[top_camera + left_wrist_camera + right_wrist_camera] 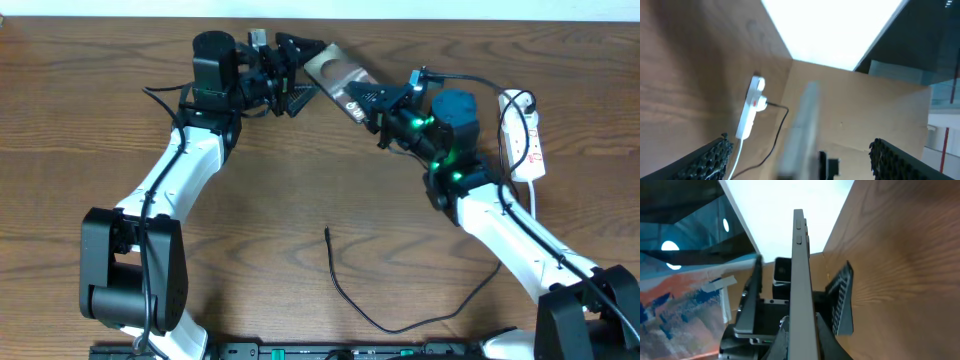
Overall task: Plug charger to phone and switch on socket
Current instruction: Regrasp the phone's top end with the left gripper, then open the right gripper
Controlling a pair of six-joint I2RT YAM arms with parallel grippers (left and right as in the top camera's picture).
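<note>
I will next hold the phone with my left gripper by its far end (325, 66), which leaves the phone's end at my right gripper for plugging the charger (345, 290).
My right gripper (368, 100) is shut on the phone (335, 72) and holds it off the table at the back, tilted toward the left arm. In the right wrist view the phone (800, 270) shows edge-on between the shut jaws (800, 335). My left gripper (303, 72) is open, and the phone's far end lies between its spread fingers. In the left wrist view the phone (802, 125) is a blurred strip between the open fingers (800, 152). The charger (345, 290) lies loose on the table, its plug tip (328, 232) at mid-table. The socket (525, 130) lies at the right.
The socket also shows in the left wrist view (752, 105), with its white cord (737, 155) and the thin black cable (777, 127) running from it. The table's back edge is close behind both grippers. The left gripper's finger pad (841, 300) shows beyond the phone.
</note>
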